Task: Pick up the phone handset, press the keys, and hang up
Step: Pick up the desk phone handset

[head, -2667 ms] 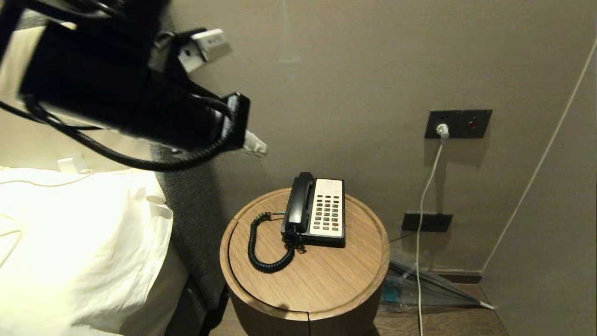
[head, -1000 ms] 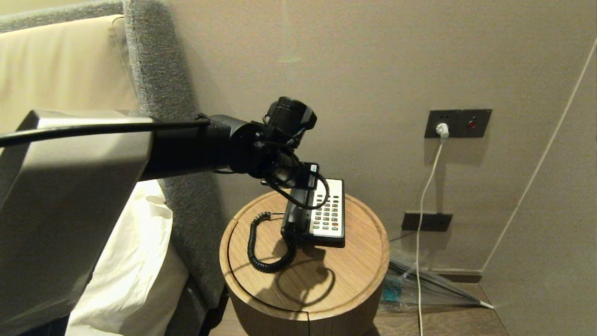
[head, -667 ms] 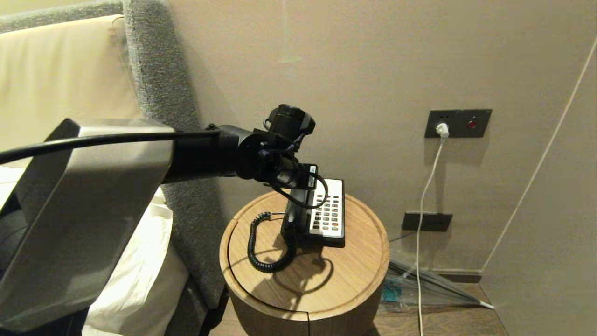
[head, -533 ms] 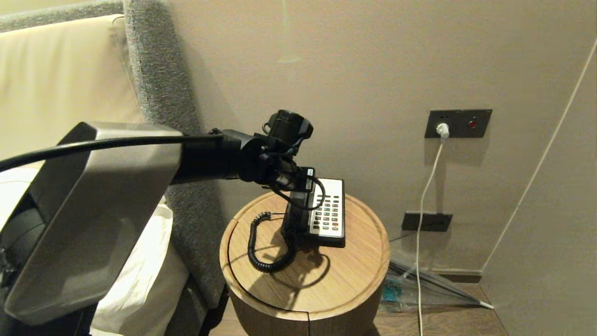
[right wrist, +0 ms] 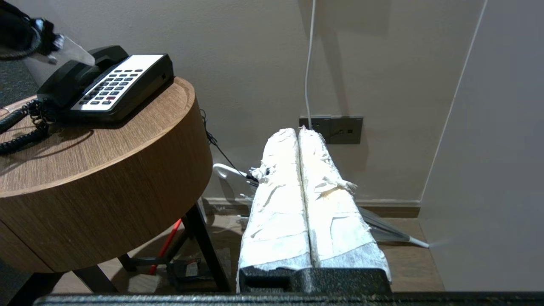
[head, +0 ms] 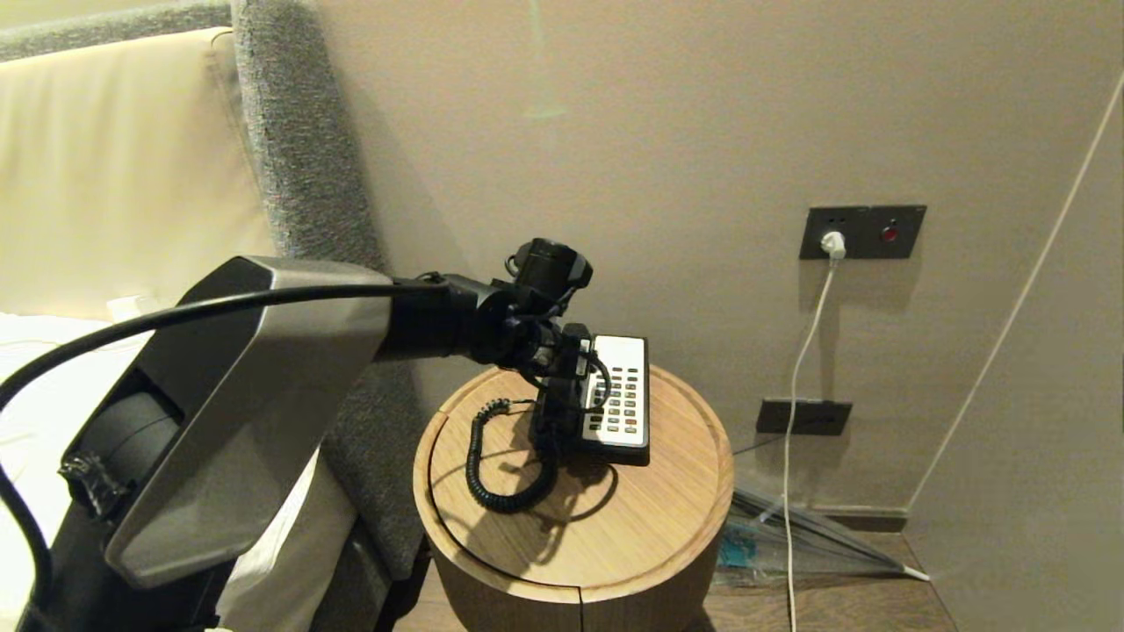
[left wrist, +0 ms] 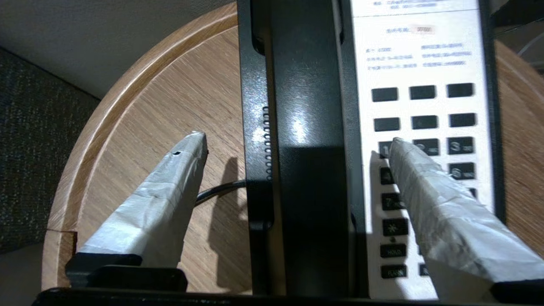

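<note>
I need my left gripper to grab the phone handset by its long middle grip [left wrist: 313, 153] next, so it can be lifted off the base before the keys are pressed.
The black phone handset [left wrist: 306, 127] lies in its cradle on the left side of the black-and-cream phone base [left wrist: 420, 63], on a round wooden table [head: 650, 518]. Its coiled cord [head: 492, 474] loops over the tabletop toward me. My left gripper [left wrist: 297, 142] hangs just above the handset, open wide. One taped finger [left wrist: 170, 187] is over the wood. The other finger [left wrist: 429, 191] is over the keys [head: 619, 399]. Neither touches the handset. In the head view the left wrist [head: 544, 333] covers most of the handset. My right gripper [right wrist: 298, 132] is shut and empty, beside the table and higher than its top.
A grey padded headboard [head: 299, 175] and a white pillow [head: 263, 544] stand left of the table. On the wall behind are a socket plate with a white plug [head: 832, 244] and a hanging cable. A folded umbrella [head: 790, 535] lies on the floor to the right.
My left arm has come down and forward onto the phone. Its fingers have spread from nearly shut to wide open on either side of the handset. The phone has not moved.
</note>
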You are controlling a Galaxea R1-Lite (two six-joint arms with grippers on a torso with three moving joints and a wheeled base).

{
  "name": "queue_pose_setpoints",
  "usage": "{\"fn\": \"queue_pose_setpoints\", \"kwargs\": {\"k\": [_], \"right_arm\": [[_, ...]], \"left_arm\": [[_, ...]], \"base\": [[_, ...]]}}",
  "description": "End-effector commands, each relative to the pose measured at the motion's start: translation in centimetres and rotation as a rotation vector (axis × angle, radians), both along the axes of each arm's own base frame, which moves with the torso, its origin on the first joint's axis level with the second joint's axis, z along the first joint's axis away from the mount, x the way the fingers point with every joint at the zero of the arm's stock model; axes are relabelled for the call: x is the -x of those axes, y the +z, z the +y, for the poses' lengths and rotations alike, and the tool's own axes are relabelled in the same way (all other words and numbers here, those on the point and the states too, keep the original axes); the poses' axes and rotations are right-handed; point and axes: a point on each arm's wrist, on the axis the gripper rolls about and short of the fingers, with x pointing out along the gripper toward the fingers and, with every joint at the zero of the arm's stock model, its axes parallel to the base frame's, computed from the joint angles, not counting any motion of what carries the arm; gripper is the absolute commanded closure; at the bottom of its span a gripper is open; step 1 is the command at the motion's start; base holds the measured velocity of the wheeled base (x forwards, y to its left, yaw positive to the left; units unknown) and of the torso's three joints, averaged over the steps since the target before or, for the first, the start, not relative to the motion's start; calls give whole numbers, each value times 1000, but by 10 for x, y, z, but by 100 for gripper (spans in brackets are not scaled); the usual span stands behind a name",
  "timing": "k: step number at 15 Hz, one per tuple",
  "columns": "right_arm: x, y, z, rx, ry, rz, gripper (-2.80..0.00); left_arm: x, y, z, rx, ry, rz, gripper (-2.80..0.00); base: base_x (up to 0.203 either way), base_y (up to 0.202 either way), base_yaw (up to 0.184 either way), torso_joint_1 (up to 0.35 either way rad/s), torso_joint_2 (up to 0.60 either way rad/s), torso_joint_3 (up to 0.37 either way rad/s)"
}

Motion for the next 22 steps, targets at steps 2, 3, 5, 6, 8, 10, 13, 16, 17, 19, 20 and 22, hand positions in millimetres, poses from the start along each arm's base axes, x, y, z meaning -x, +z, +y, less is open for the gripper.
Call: {"fn": "queue_pose_setpoints", "kwargs": {"k": [2, 3, 5, 6, 8, 10, 13, 16, 17, 19, 20, 22], "right_arm": [[-2, -5, 0, 0, 0, 19, 0], [-2, -5, 0, 0, 0, 21, 0], [-2, -5, 0, 0, 0, 19, 0], [-2, -5, 0, 0, 0, 20, 0], [-2, -5, 0, 0, 0, 20, 0], [-2, -5, 0, 0, 0, 21, 0], [-2, -5, 0, 0, 0, 19, 0], [-2, -5, 0, 0, 0, 19, 0], [-2, -5, 0, 0, 0, 19, 0], [-2, -5, 0, 0, 0, 20, 0], [-2, -5, 0, 0, 0, 19, 0], [-2, -5, 0, 0, 0, 19, 0]], "left_arm": [[-3, -11, -2, -10, 3, 14, -280], [-4, -13, -1, -13, 3, 17, -280], [-5, -14, -1, -18, 9, 15, -280], [-5, -15, -1, -19, 9, 16, -280], [-6, -17, -1, -22, 11, 19, -280], [-7, -18, 1, -23, 15, 22, -178], [-8, -19, 0, -22, 14, 19, 0], [-10, -20, -2, -10, 15, 1, 0], [-10, -20, -2, -10, 15, 1, 0], [-9, -18, -2, -7, 16, -4, 0], [-9, -16, -1, -5, 17, -6, 0], [-8, -13, -2, -1, 17, -12, 0]], "base": [[0, 0, 0, 0, 0, 0], [0, 0, 0, 0, 0, 0], [0, 0, 0, 0, 0, 0], [0, 0, 0, 0, 0, 0], [0, 0, 0, 0, 0, 0], [0, 0, 0, 0, 0, 0], [0, 0, 0, 0, 0, 0], [0, 0, 0, 0, 0, 0], [0, 0, 0, 0, 0, 0], [0, 0, 0, 0, 0, 0], [0, 0, 0, 0, 0, 0], [0, 0, 0, 0, 0, 0]]}}
